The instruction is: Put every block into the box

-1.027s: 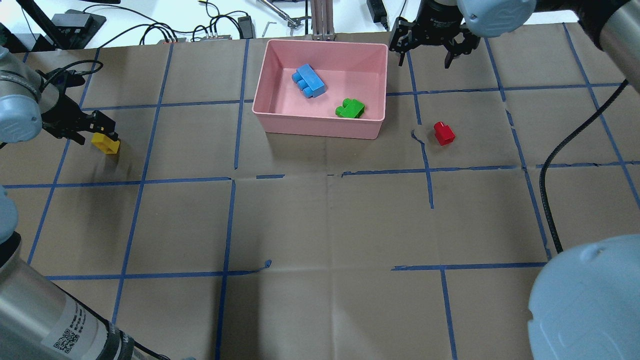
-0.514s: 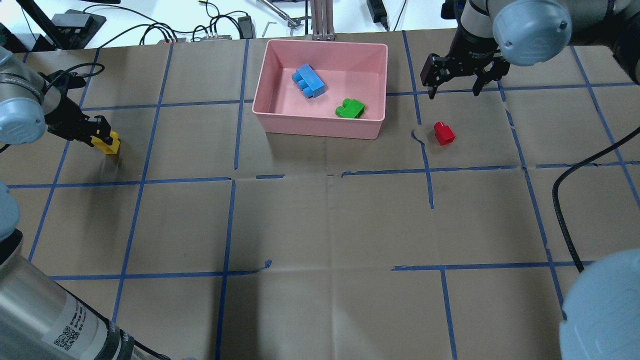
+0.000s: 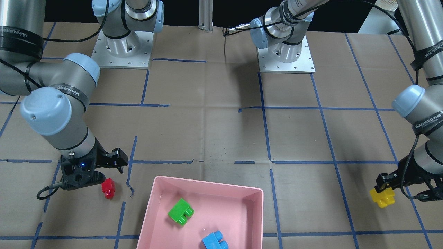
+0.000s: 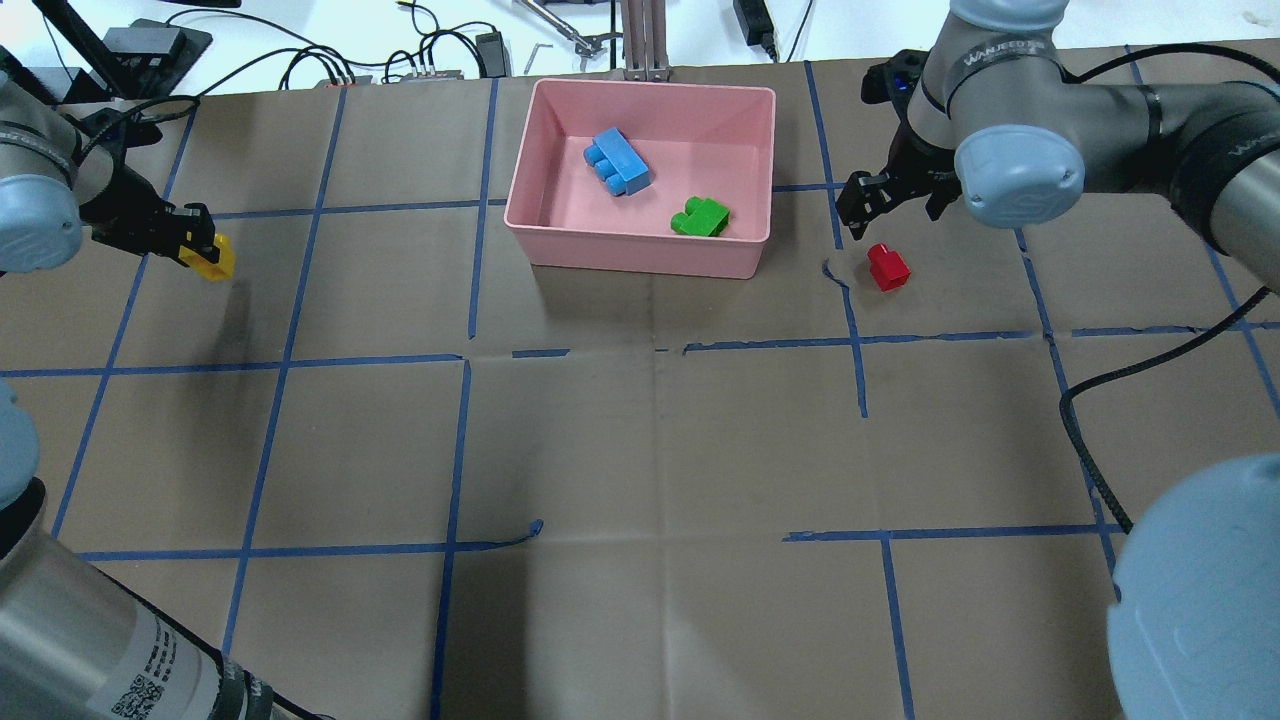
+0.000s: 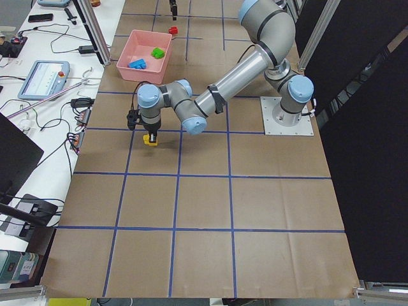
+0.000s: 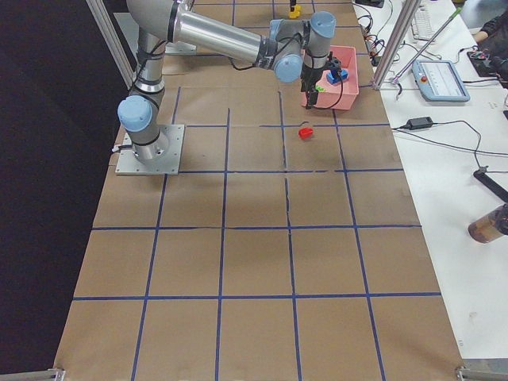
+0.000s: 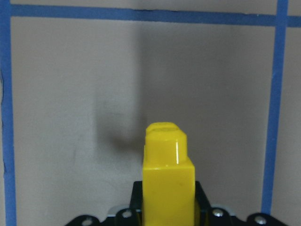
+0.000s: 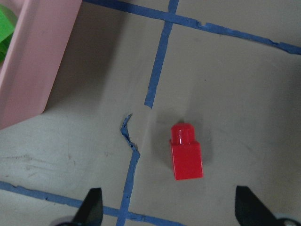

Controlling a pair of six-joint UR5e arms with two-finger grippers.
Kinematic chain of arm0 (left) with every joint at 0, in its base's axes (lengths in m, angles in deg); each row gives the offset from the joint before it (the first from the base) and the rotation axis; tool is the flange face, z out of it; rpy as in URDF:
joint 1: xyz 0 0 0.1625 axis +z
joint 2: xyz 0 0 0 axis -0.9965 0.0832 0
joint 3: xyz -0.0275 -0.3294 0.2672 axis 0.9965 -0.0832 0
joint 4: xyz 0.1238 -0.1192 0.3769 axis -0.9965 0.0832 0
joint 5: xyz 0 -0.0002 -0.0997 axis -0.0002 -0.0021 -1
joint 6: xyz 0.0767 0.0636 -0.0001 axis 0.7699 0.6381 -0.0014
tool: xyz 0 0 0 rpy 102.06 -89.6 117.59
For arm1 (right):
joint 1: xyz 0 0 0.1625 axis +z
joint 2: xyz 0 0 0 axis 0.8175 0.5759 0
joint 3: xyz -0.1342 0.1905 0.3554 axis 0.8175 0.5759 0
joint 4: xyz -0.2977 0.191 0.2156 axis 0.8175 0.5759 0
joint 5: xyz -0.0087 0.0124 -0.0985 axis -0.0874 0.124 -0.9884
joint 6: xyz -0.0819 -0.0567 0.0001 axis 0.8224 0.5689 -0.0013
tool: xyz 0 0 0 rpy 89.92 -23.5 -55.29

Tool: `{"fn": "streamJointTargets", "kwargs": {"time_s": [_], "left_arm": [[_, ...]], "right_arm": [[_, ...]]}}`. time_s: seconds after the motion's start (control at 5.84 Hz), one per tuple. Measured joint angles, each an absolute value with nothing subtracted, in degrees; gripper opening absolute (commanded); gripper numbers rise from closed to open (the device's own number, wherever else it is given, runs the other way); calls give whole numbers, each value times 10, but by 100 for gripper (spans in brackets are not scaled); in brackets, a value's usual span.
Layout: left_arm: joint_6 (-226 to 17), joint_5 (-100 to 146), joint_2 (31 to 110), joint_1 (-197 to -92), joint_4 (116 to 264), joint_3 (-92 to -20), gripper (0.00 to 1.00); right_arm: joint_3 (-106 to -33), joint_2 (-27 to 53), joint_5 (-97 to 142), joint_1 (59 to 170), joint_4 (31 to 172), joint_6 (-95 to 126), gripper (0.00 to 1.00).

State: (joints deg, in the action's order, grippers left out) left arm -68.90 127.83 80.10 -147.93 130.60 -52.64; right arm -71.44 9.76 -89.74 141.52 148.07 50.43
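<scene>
The red block ends in a round stud (image 3: 109, 195), so I should next use my right gripper to grab it by that stud.
The pink box (image 4: 640, 256) stands at the far middle of the table and holds the blue block (image 4: 618, 162) and the green block (image 4: 700, 217). My left gripper (image 4: 195, 243) is shut on the yellow block (image 4: 216, 258) and holds it a little above the table at the far left; the block shows at the lower middle of the left wrist view (image 7: 168, 179). The red block (image 4: 888, 267) lies on the table right of the box. My right gripper (image 4: 888, 203) is open and hovers just behind the red block, which lies between its fingertips in the right wrist view (image 8: 186, 153).
Blue tape lines cross the brown paper table cover. Cables, tools and a metal post (image 4: 640, 40) lie beyond the far edge. The right arm's black cable (image 4: 1085, 400) hangs over the right side of the table. The box's wall (image 8: 33, 70) is left of the red block.
My left gripper has risen with the yellow block in it. My right gripper has swung from the box's far right corner toward me, to just behind the red block.
</scene>
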Motion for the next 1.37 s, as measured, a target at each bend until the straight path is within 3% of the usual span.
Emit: {"fn": "streamJointTargets", "kwargs": {"time_s": [0.51,0.86,1.03,1.2,1.37], "left_arm": [[-1004,1225,765,-1659,1307,-498,0],[-1187,1225,806,-1771,1312,-405,4],[-1241,1226,846,-1807,1313,-355,61],[-1258,1227,878,-1823,1314,-320,67],[-1262,1233,892,-1830,1316,-311,80]], "right_arm": [[-721,27,-899,1415,1585,515,99],[-726,11,-901,1405,1597,512,95],[-727,1,-901,1402,1597,507,80],[-726,-6,-901,1400,1595,498,57],[-724,-7,-901,1400,1593,488,36]]}}
